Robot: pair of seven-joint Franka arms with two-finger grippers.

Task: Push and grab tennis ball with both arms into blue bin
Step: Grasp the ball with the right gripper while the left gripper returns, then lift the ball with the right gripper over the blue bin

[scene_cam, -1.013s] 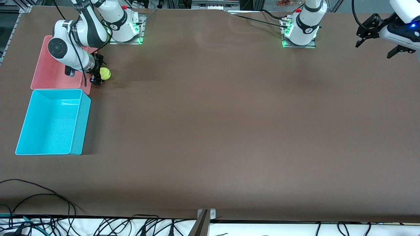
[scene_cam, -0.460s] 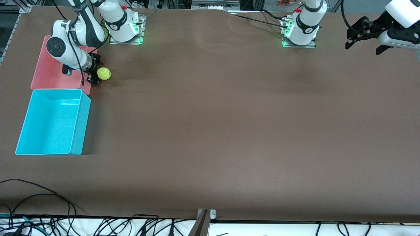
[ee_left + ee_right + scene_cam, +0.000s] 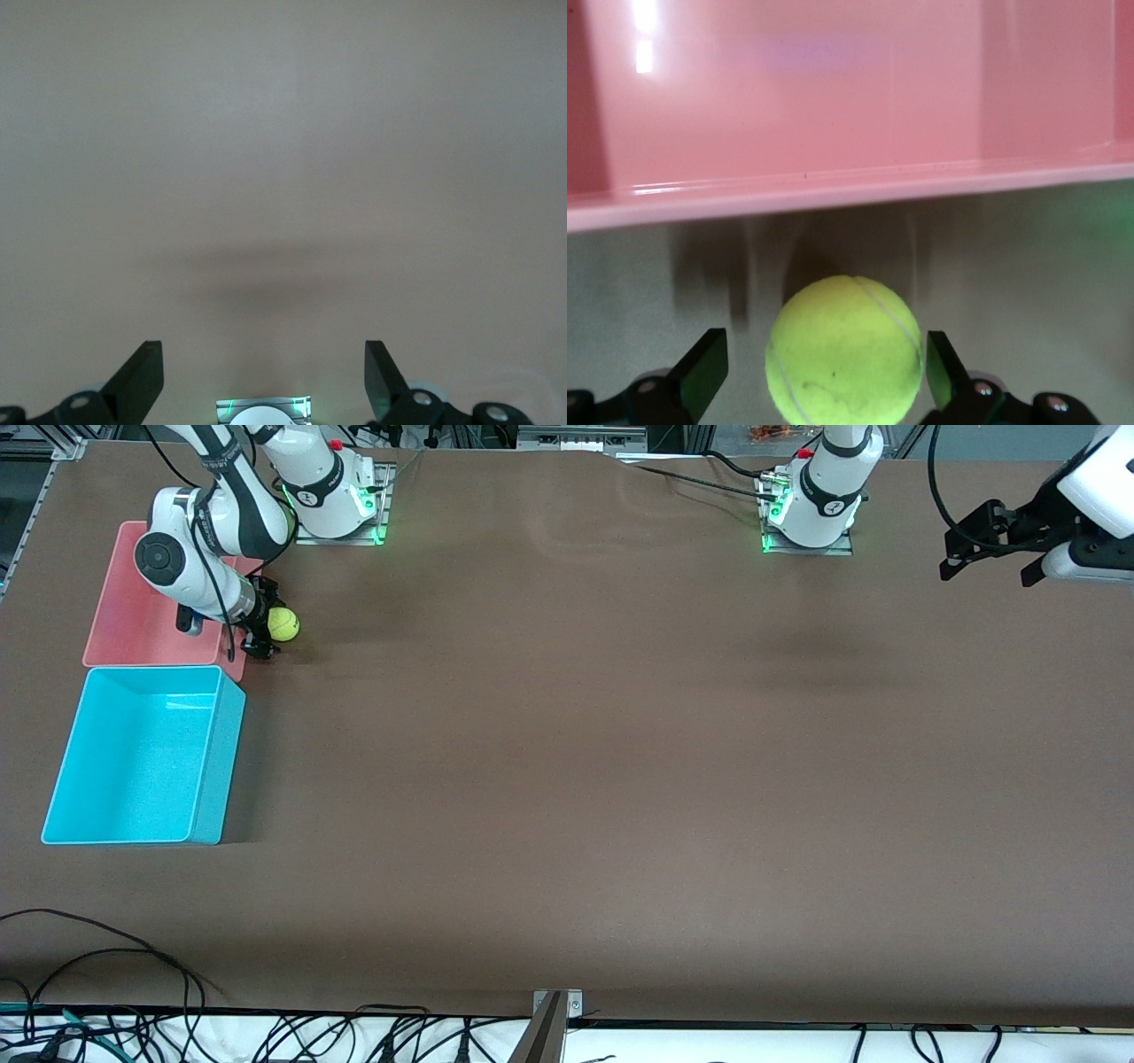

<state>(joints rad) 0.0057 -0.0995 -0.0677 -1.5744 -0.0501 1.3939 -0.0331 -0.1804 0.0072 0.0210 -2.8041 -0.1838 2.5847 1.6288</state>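
My right gripper will catch the tennis ball (image 3: 283, 623) (image 3: 845, 350) if it closes now, because its fingers are on either side of the ball.
The tennis ball (image 3: 283, 623) lies on the brown table beside the pink tub's wall. My right gripper (image 3: 266, 620) is low at the ball, open, with a finger on each side of it. In the right wrist view the ball (image 3: 845, 350) sits between the open fingers of the right gripper (image 3: 824, 365), with the pink tub just past it. The blue bin (image 3: 219, 779) stands nearer to the front camera than the pink tub, and nothing lies in it. My left gripper (image 3: 986, 568) hangs open in the air at the left arm's end of the table; it (image 3: 264, 370) holds nothing.
The pink tub (image 3: 133, 624) touches the blue bin's farther end; its wall (image 3: 833, 190) is close to the ball. Cables lie along the table's front edge (image 3: 266, 1027). The arm bases (image 3: 806, 514) stand along the table's farther edge.
My right gripper came down a little at the ball. The ball stayed put. My left gripper swung and turned in the air.
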